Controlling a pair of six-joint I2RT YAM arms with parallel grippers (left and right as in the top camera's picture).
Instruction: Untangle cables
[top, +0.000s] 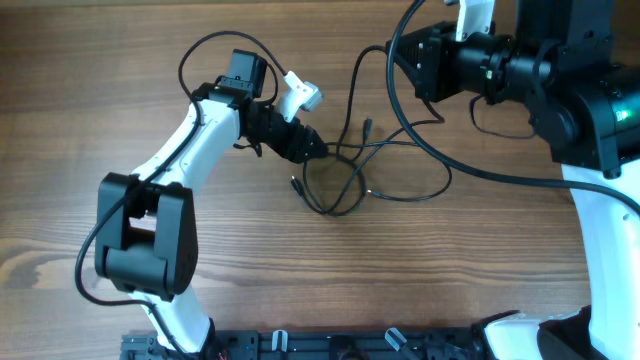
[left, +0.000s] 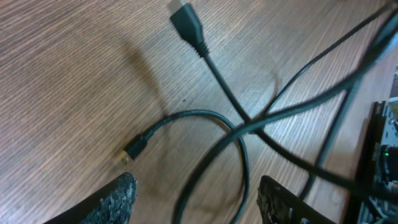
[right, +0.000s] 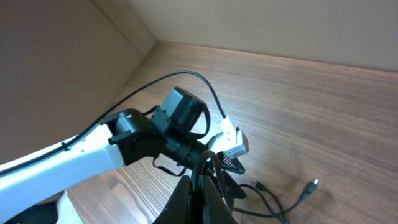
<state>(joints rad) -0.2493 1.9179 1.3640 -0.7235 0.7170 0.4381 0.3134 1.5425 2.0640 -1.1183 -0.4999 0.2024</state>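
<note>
My left gripper is to grab the cable loop (left: 244, 163) at the tangle's edge (left: 187, 191) next, so the loop's plugs stay free to slip out and untangle.
Thin black cables (top: 345, 156) lie in a loose tangle at the middle of the wooden table, with small plugs (top: 296, 184) at their ends. My left gripper (top: 316, 150) hovers low at the tangle's left edge. In the left wrist view it (left: 199, 205) is open, its fingers (left: 118, 199) either side of a cable loop (left: 244, 163) without touching it. A large plug (left: 186, 25) and a small gold-tipped plug (left: 127, 155) lie beyond. My right gripper (right: 200, 182) is raised at the back right (top: 395, 55), shut on a cable strand that trails down to the tangle (right: 273, 200).
The left arm's white links (top: 180, 160) reach diagonally from the front left. The right arm's black body (top: 560, 90) and its thick wire (top: 470, 168) fill the right side. A rack edge (top: 330, 345) runs along the front.
</note>
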